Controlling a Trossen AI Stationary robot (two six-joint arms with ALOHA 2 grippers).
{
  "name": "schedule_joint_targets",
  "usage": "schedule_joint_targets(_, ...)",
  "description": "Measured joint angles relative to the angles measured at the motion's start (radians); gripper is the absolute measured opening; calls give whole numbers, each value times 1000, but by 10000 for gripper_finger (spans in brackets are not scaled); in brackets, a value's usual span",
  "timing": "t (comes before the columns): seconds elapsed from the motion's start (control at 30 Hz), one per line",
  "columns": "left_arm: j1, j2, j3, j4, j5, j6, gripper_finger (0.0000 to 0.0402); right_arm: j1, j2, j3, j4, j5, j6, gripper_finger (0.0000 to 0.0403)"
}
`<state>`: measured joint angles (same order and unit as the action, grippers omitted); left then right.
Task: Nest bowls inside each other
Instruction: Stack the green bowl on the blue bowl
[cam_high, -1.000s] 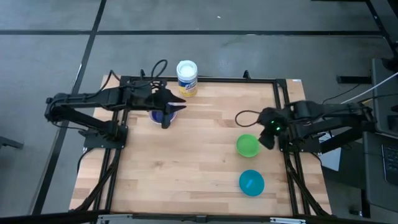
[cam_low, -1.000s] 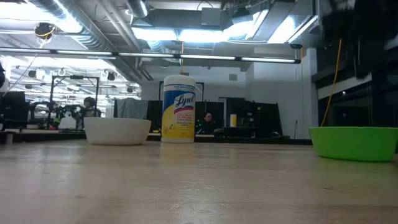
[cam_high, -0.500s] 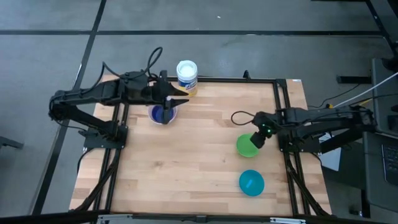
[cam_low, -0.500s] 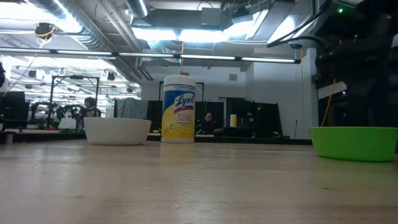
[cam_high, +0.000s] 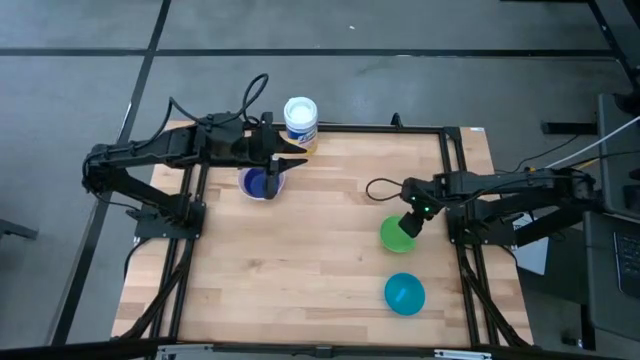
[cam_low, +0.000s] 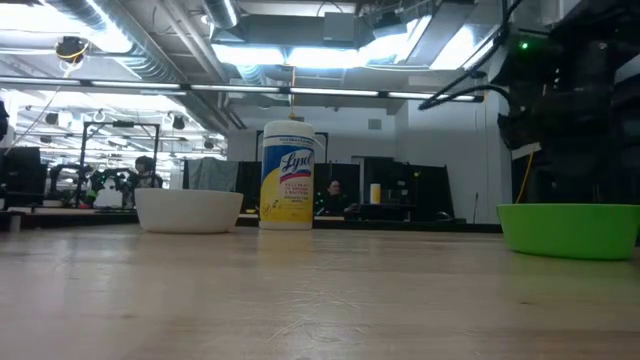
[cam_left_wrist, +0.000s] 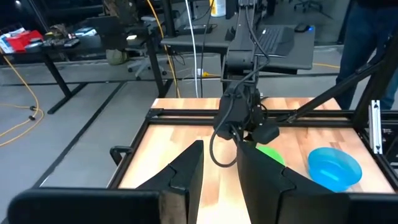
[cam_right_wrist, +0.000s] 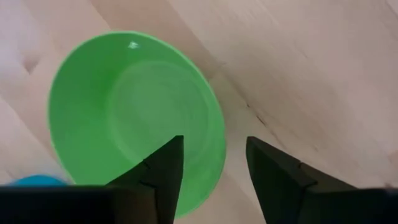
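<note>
My right gripper grips the green bowl by its rim (cam_high: 411, 242) next, so that it nests inside the dark blue bowl (cam_high: 260, 183).
A green bowl (cam_high: 396, 236) stands on its base at the table's right, with a teal bowl (cam_high: 404, 294) nearer the front edge. My right gripper (cam_right_wrist: 214, 146) points down over the green bowl's rim (cam_right_wrist: 219, 140), open, one finger above the inside and one outside; I see no touch. At the far left a white bowl (cam_high: 262, 184) holds a dark blue bowl (cam_high: 260, 183) inside it. My left gripper (cam_high: 283, 168) hovers above that stack, open and empty (cam_left_wrist: 221, 148).
A tall white wipes container (cam_high: 300, 124) with a blue and yellow label stands at the far edge beside the white bowl (cam_low: 189, 210). A black frame (cam_high: 330, 128) borders the table. Bare wood lies in the table's middle and near left.
My left gripper has risen higher above the white bowl; the blue bowl stays inside. My right gripper has come down and toward the table's left, ending over the green bowl's rim. The bowls have not moved.
</note>
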<state>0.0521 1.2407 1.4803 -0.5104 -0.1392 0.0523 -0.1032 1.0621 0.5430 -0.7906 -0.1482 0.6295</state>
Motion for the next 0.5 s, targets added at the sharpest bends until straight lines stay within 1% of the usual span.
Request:
schedule_joint_targets(0.1,0,-1,0,-18,-1,-18,93,0,37,0,2,11,11,176)
schedule_joint_targets(0.17,0,-1,0,-49,-19,-48,90,0,72,0,2,25,15,155)
schedule_joint_targets(0.23,0,-1,0,-87,-49,-91,87,0,111,0,20,24,11,109)
schedule_joint_targets(0.3,0,-1,0,-133,-85,-131,83,0,149,0,63,11,-9,42)
schedule_joint_targets(0.33,0,-4,0,-162,-108,-146,81,0,164,0,101,1,-15,21)
schedule_joint_targets(0.43,-2,-21,2,-276,-226,-211,74,-7,203,2,217,-8,9,10)
schedule_joint_targets(0.5,-13,-36,2,-388,-318,-279,66,-15,218,20,270,20,24,7)
